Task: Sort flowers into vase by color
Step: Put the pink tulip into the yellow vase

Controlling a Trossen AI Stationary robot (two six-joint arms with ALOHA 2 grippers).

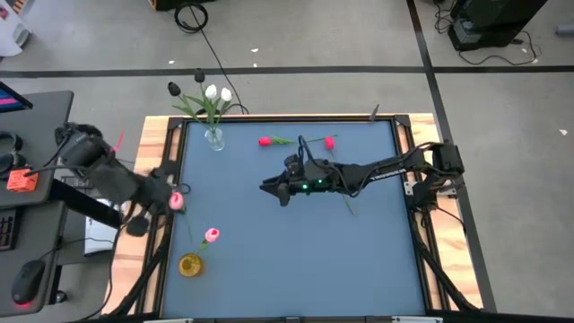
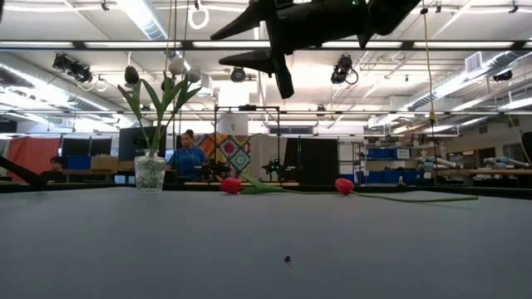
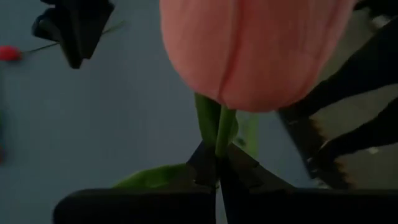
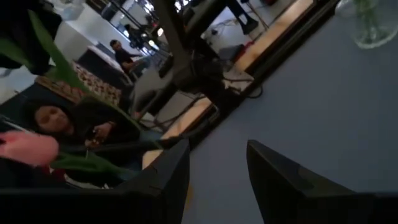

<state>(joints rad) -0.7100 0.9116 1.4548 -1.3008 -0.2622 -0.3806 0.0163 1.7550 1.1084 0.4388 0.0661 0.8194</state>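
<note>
The held pink tulip's stem hangs short of the yellow vase's opening (image 1: 190, 262), so my left gripper keeps hold of the pink tulip for now. It should move about 8 cm across toward the yellow vase and lower about 4 cm before it lets go.
My left gripper (image 1: 170, 199) is at the table's left edge, shut on a pink tulip (image 3: 249, 50) whose head fills the left wrist view. My right gripper (image 1: 273, 192) hangs open and empty above the table's middle, seen high in the low view (image 2: 237, 46). Two red tulips (image 1: 265, 141) (image 1: 329, 142) lie on the mat at the far side. A clear glass vase (image 1: 213, 137) at the far left holds white tulips and two dark ones. A yellow vase (image 1: 190, 266) at the near left holds one pink tulip (image 1: 212, 235). My left gripper pinches the pink tulip's stem (image 3: 222, 140) between its two shut fingers, just below the head. The head stands out beyond the fingertips, and a green leaf (image 3: 149, 177) shows beside them. The tulip is lifted clear of the table.
The blue mat has a wooden rim (image 1: 166, 144) on its left and right. A desk with a mouse and gear (image 1: 27, 224) stands left of the table. People (image 2: 188, 154) sit in the room beyond the far edge.
</note>
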